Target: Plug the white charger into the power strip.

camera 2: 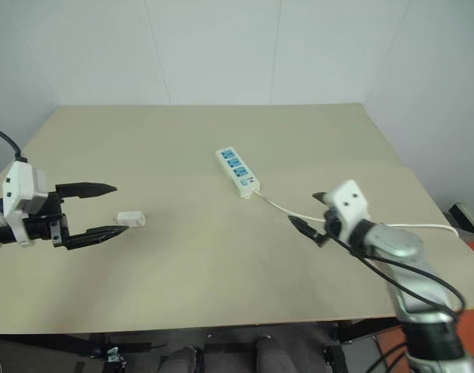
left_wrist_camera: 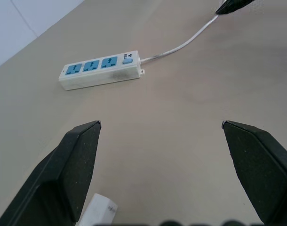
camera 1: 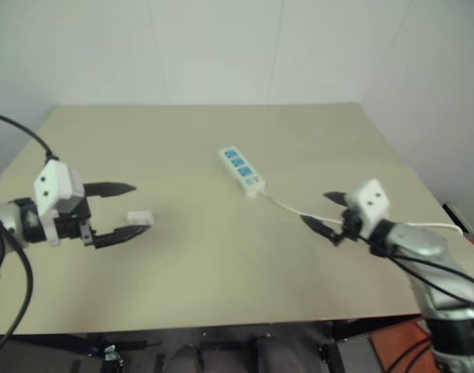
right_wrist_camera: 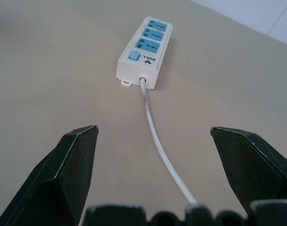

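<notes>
My right gripper takes hold of the power strip by its long sides at its switch end next. The power strip is long but narrow across.
The white charger lies flat on the tan table, just past the lower fingertip of my left gripper, which is open and holds nothing. Its corner also shows in the left wrist view as the charger beside one finger. The power strip lies near the table's middle with three blue sockets facing up, and its thin white cable runs toward the right edge. My right gripper hovers open over that cable, pointing at the strip and its switch end.
The cable trails off the table's right edge. A pale wall stands behind the table's far edge. Open tabletop lies between the charger and the strip.
</notes>
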Robot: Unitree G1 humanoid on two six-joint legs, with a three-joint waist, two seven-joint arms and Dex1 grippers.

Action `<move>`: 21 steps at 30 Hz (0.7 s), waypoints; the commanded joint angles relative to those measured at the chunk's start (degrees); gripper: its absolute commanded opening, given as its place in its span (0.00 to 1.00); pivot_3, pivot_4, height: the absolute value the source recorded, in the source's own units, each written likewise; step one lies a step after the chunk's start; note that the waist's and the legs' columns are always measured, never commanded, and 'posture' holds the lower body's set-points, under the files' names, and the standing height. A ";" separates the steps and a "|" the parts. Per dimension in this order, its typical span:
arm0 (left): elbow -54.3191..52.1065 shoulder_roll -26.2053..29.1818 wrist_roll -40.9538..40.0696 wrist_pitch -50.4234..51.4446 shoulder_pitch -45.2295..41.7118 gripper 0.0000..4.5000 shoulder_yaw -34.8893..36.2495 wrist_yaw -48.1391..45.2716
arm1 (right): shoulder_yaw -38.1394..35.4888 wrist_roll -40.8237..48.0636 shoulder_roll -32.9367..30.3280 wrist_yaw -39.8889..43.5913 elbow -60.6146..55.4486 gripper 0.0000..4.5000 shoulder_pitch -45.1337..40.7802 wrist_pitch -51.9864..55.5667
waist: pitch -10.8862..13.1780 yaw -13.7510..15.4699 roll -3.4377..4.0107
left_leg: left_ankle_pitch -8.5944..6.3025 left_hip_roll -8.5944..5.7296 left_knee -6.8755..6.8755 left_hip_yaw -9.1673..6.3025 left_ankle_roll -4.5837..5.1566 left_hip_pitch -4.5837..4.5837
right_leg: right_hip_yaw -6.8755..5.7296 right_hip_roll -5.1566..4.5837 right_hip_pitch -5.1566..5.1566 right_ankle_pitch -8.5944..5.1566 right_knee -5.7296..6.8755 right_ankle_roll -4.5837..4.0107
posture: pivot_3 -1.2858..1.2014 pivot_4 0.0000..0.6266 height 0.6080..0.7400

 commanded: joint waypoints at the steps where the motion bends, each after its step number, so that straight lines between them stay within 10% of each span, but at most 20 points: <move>1: 0.60 0.77 0.29 -1.51 -1.52 1.00 0.31 -0.37 | 2.79 -3.62 3.81 -3.80 8.89 0.99 -7.46 -0.57 | 0.00 -0.09 0.00 | 0.00 0.00 0.00 0.00 0.00 -0.02 | 0.00 0.00 0.00 0.01 -0.01 -0.01 | 0.52 0.24 1.00; 13: 0.30 -0.11 0.61 -3.06 0.38 1.00 1.53 0.01 | 10.12 -11.36 14.17 -1.31 45.35 0.99 -24.83 -12.53 | 0.00 -0.10 0.01 | 0.01 0.00 0.00 -0.01 0.00 -0.13 | -0.01 -0.01 -0.04 0.10 -0.02 -0.20 | 0.52 0.24 1.00; 21: -0.37 -0.79 0.51 -3.92 1.35 1.00 2.01 0.73 | 9.91 -12.98 16.03 0.45 58.56 0.48 -30.62 -18.06 | 0.00 -0.20 0.01 | 0.01 0.00 0.01 -0.03 0.00 -0.01 | -0.01 0.00 0.03 0.13 0.02 -0.17 | 0.52 0.24 1.00</move>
